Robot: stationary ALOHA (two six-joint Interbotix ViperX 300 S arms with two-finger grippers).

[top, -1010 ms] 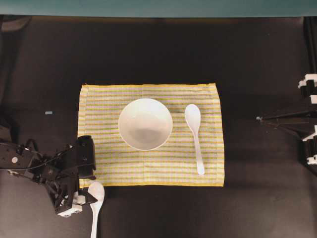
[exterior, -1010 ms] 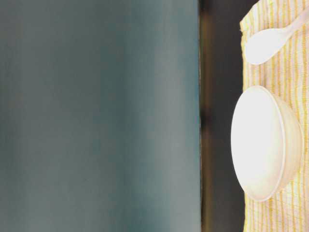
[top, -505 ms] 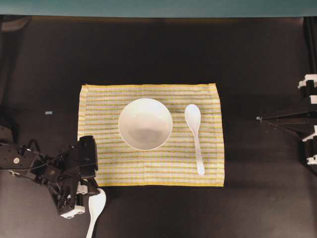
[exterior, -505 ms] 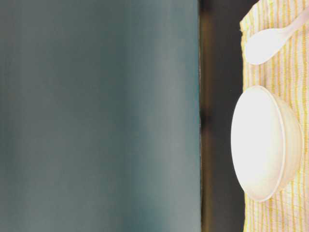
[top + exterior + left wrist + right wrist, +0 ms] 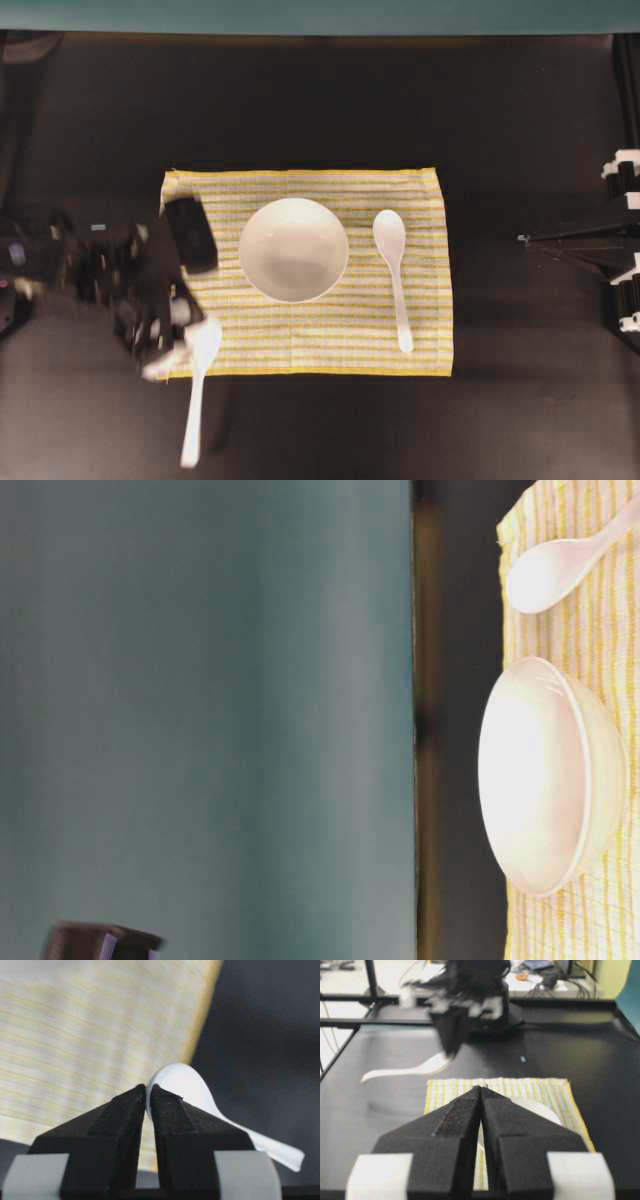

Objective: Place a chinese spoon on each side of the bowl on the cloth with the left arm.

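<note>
My left gripper should move the white chinese spoon about 15 cm farther over the cloth, to beside the bowl, and lower it about 7 cm before letting go: the spoon's handle (image 5: 193, 425) hangs past the cloth's front edge (image 5: 260, 374), and the spoon would miss its spot if released now.
My left gripper (image 5: 148, 1088) is shut on the rim of a white chinese spoon (image 5: 180, 1085). Overhead, this spoon (image 5: 200, 345) hangs by its scoop over the cloth's (image 5: 420, 200) front left corner, handle trailing towards the table's front edge. The white bowl (image 5: 293, 250) sits in the middle of the striped cloth. A second spoon (image 5: 392, 250) lies on the cloth to the bowl's right, handle pointing forward. My right gripper (image 5: 481, 1088) is shut on nothing and faces the cloth (image 5: 535, 1087) from the right. The left arm (image 5: 470, 995) with the spoon (image 5: 420, 1067) shows beyond it.
The black table (image 5: 320, 110) surrounds the cloth. A small blue mark (image 5: 98, 227) lies on it left of the cloth. My right gripper shows at the right edge. A teal wall (image 5: 200, 720) runs along the back.
The left gripper closed on the spoon that lay off the cloth's front left corner, lifted it, and carried it back towards the cloth. The right arm stayed still.
</note>
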